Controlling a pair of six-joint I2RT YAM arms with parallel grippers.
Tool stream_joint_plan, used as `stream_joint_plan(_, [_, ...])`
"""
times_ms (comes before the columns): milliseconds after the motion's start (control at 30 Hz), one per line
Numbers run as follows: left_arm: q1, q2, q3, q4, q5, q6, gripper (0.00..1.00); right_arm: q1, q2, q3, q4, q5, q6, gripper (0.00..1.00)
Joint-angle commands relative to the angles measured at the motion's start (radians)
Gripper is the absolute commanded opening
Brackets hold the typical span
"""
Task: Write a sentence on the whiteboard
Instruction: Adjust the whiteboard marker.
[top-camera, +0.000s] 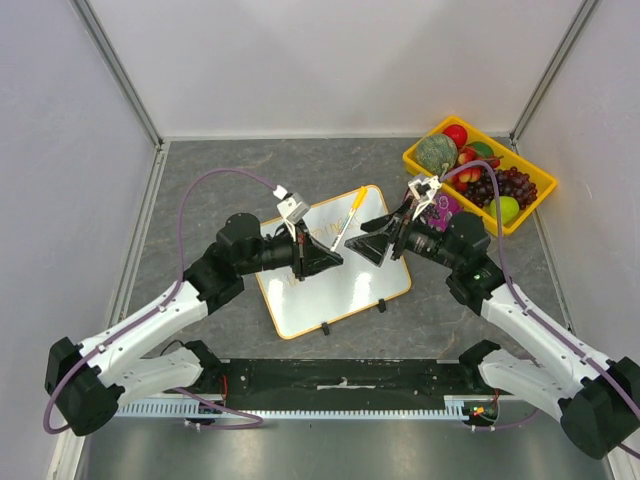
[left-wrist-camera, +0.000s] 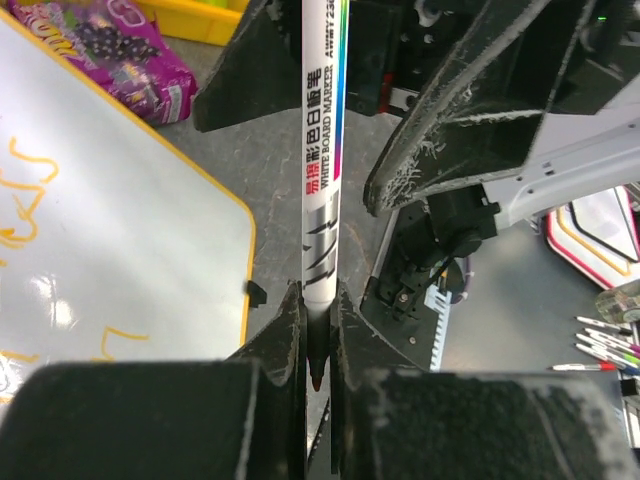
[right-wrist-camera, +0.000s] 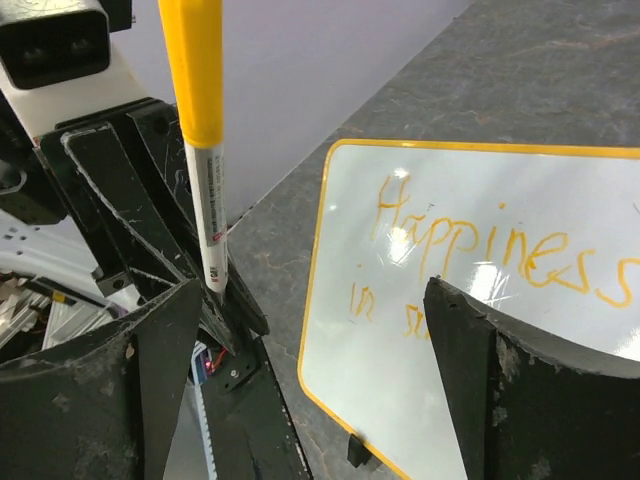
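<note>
The right gripper should next grab the marker toward its yellow cap end (top-camera: 349, 217), so the marker's nib stays free to write on the whiteboard (top-camera: 340, 290).
The whiteboard (top-camera: 340, 290) lies flat between the arms, white with a yellow rim and two black clips on its near edge. The sentence (right-wrist-camera: 480, 240) is orange handwriting, "Happiness" over "in s…", partly hidden by my right finger. My left gripper (top-camera: 325, 258) is shut on the tip end of a white board marker (left-wrist-camera: 322, 150), whose yellow cap (right-wrist-camera: 195, 70) points up and away. The left gripper (left-wrist-camera: 318, 300) pinches the marker just above its nib. My right gripper (top-camera: 375, 245) faces it, open, its fingers (right-wrist-camera: 510, 390) spread on either side of the marker without touching it.
A yellow tray (top-camera: 520, 215) of toy fruit sits at the back right. A purple grape packet (top-camera: 443, 208) lies next to the tray, just off the board's right corner. Enclosure walls surround the grey tabletop. The arm bases and a black rail run along the near edge.
</note>
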Motion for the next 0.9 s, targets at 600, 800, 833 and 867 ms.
stream_joint_plan(600, [-0.011,0.012,0.127,-0.216,0.227,0.104,0.02,-0.061,0.105,0.084,0.316,-0.501,0.232,0.54])
stream_joint_plan(800, [-0.012,0.018,0.118,-0.202,0.231,0.104,0.02,-0.055,0.121,0.080,0.308,-0.534,0.223,0.41])
stream_joint_plan(833, [-0.012,0.018,0.116,-0.201,0.233,0.102,0.02,-0.055,0.121,0.080,0.303,-0.535,0.221,0.41])
stream_joint_plan(867, [-0.012,0.019,0.115,-0.195,0.233,0.101,0.02,-0.052,0.124,0.077,0.302,-0.534,0.217,0.39])
